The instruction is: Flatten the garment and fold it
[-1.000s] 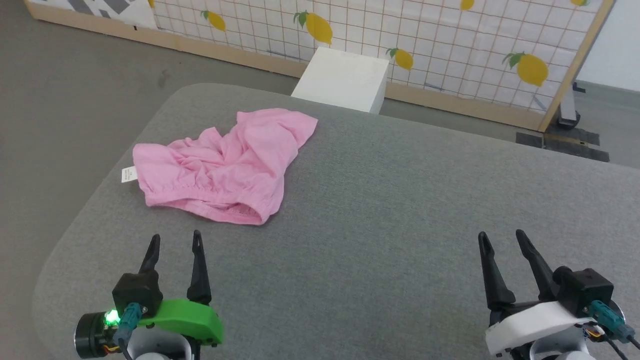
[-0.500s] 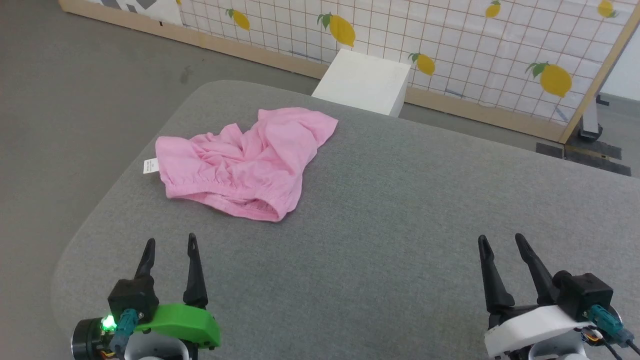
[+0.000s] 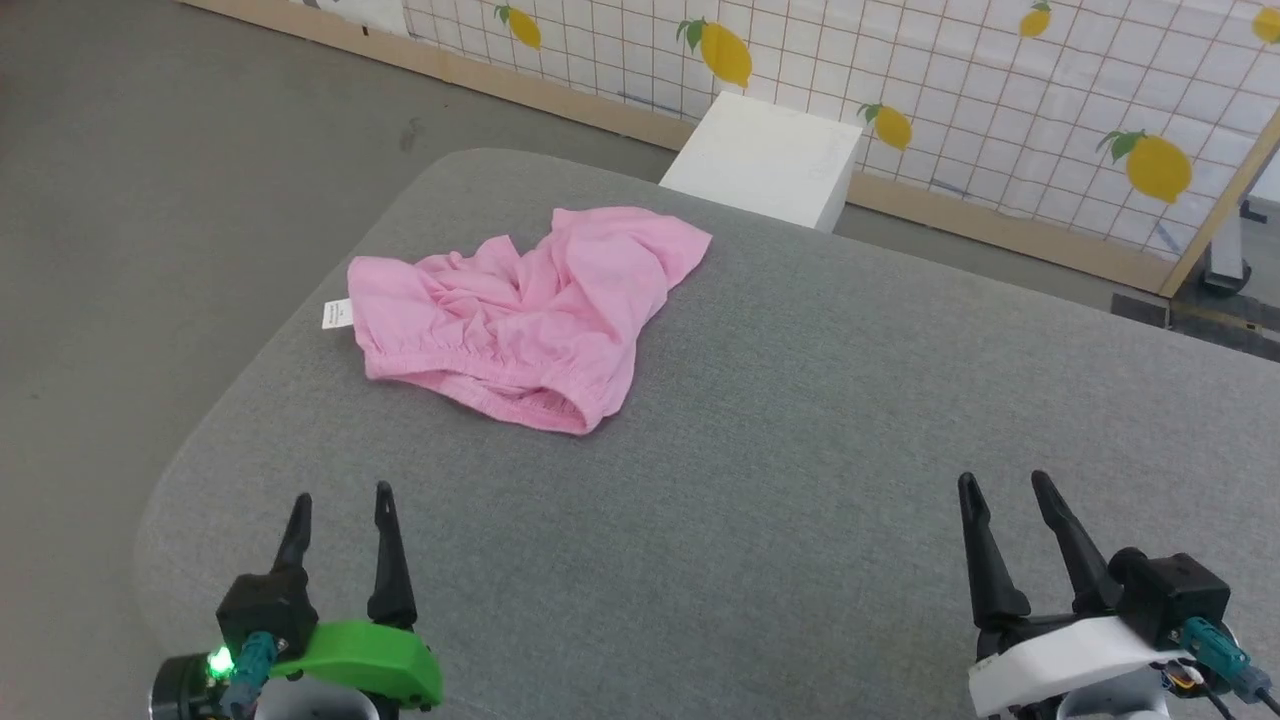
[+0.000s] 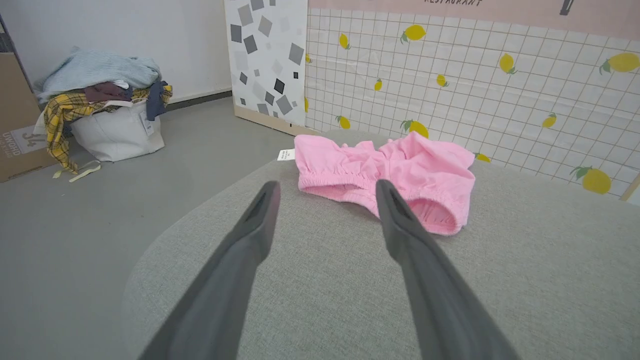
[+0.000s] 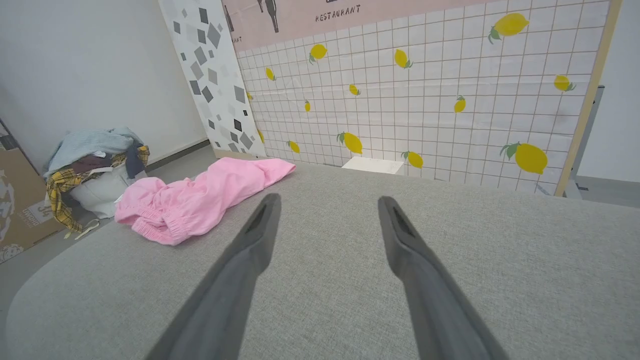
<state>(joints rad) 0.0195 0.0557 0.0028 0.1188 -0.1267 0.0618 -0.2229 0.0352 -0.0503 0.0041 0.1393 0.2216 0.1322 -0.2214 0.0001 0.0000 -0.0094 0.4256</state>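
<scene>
I need to flatten the garment [image 3: 530, 315], so my left gripper will next grab its gathered waistband [image 3: 546, 408], which stands open at the edge of the garment.
The garment [image 3: 530, 315] is a crumpled light pink knit piece lying on the far left part of the grey table [image 3: 800, 420], its gathered waistband facing me and a small white tag [image 3: 337, 314] sticking out at its left. It also shows in the left wrist view [image 4: 400, 167] and the right wrist view [image 5: 200, 200]. My left gripper [image 3: 340, 505] hovers open near the table's front left, well short of the cloth. My right gripper [image 3: 1003, 485] is open at the front right, far from it. Neither holds anything.
A white box [image 3: 765, 160] stands on the floor behind the table, before a lemon-patterned grid screen [image 3: 1000, 90]. A bag piled with clothes [image 4: 105, 110] and a cardboard box [image 4: 17, 125] sit on the floor to the left. The table's left edge is rounded.
The camera has turned left, so the whole picture has shifted right. Both grippers stay open at the bottom corners. The garment lies as before.
</scene>
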